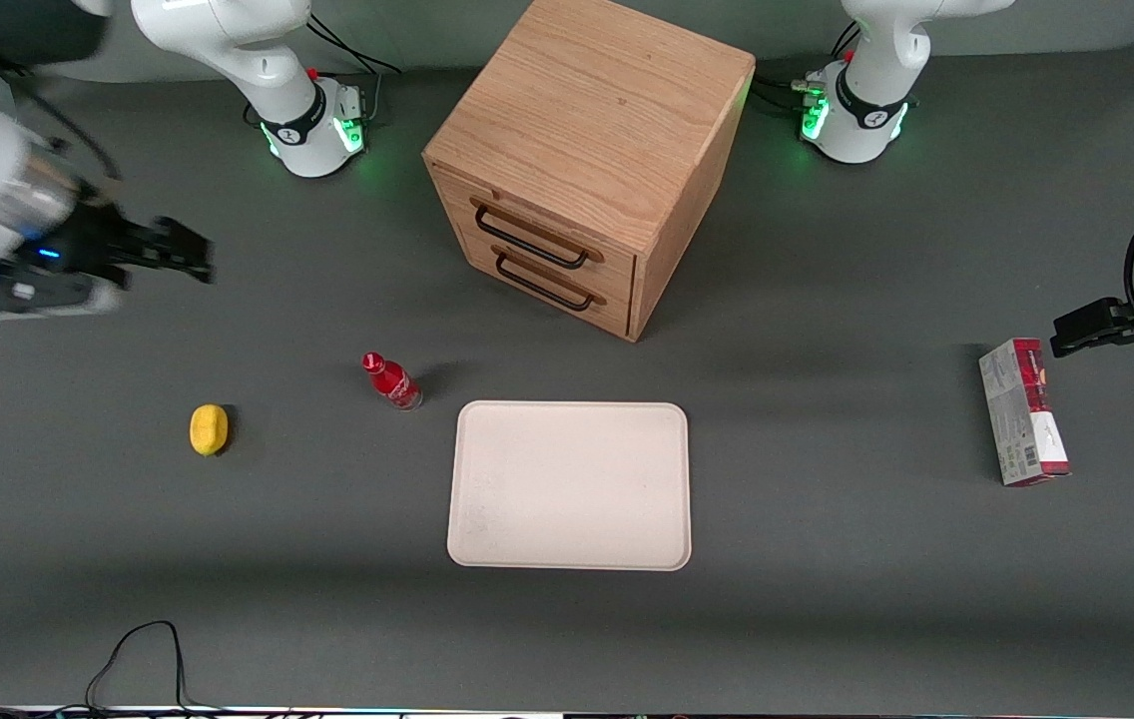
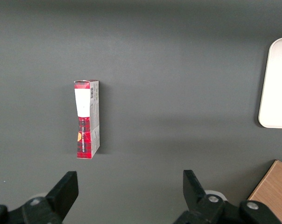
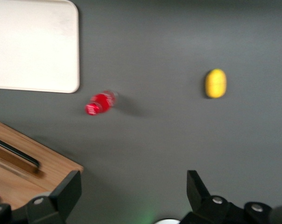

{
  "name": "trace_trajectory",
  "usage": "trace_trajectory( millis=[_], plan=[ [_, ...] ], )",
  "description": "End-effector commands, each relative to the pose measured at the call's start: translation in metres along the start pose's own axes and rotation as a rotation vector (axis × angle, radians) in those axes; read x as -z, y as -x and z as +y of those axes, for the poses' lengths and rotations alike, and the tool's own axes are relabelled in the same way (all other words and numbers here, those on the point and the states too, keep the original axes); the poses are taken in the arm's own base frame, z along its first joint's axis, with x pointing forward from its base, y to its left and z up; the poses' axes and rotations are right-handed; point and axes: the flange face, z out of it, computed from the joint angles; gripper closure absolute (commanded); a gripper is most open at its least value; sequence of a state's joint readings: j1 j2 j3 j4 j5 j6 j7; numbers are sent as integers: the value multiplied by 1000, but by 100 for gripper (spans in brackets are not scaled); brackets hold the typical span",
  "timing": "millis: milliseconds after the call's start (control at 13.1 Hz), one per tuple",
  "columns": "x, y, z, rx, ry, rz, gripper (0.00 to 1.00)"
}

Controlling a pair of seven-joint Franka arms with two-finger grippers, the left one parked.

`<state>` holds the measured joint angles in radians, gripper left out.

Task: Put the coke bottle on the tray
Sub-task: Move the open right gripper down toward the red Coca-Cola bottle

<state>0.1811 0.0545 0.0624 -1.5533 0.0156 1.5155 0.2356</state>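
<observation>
The coke bottle needs to go on the cream-white tray (image 1: 569, 485), so my right gripper will grab the bottle by its red cap end (image 1: 373, 361) next.
The coke bottle (image 1: 391, 379), small and red with a red cap, stands on the dark table just beside the tray's corner, toward the working arm's end; it also shows in the right wrist view (image 3: 100, 103). The cream-white tray (image 1: 569, 485) lies flat in front of the wooden drawer cabinet, nearer the front camera, and shows in the right wrist view (image 3: 34, 45). My right gripper (image 1: 190, 250) is open and empty, held high above the table at the working arm's end, farther from the front camera than the bottle; its spread fingers (image 3: 66, 191) show in the wrist view.
A yellow lemon (image 1: 209, 429) lies beside the bottle toward the working arm's end. A wooden two-drawer cabinet (image 1: 587, 150) stands farther from the camera than the tray. A red-and-grey box (image 1: 1023, 411) lies toward the parked arm's end. A black cable (image 1: 138, 649) loops at the front edge.
</observation>
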Motion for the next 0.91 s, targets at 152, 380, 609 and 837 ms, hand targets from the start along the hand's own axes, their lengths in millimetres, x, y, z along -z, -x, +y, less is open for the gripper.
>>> trace_trajectory(
  millis=[152,380,609,837],
  plan=[
    [-42,-12,-53,-27,-21,7,0],
    [-129,-4,-65,-13,-40,86,0],
    [-206,0,-71,2,-64,154,0],
    [-243,1,-75,7,-62,130,0]
  ],
)
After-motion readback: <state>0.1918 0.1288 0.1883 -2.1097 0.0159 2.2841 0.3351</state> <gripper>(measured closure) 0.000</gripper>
